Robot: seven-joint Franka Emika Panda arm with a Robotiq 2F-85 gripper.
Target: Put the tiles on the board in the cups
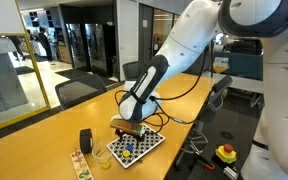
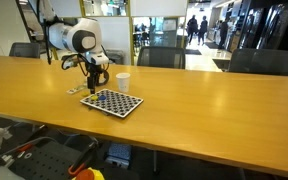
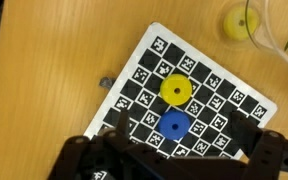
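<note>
The blue tile [image 3: 174, 125] lies small between my fingers, which are above the board, so my gripper should go lower before it closes on the tile.
The checkered board [image 3: 219, 95] lies on the wooden table and shows in both exterior views [image 1: 139, 146] [image 2: 111, 102]. A yellow tile [image 3: 175, 90] and a blue tile [image 3: 174, 125] lie side by side on it. My gripper [image 3: 187, 132] is open and still well above the board, its fingers not yet down around the blue tile, touching nothing. It also shows in both exterior views [image 1: 130, 127] [image 2: 99, 84]. The clear cup [image 3: 240, 22] [image 1: 103, 157] stands beyond the board with something yellow inside. The white cup [image 2: 123, 82] stands behind the board.
A dark upright cylinder [image 1: 85, 141] and a narrow patterned strip [image 1: 79, 165] stand near the clear cup. A small dark speck [image 3: 105, 82] lies on the table beside the board. Office chairs [image 2: 156, 56] line the far side of the table.
</note>
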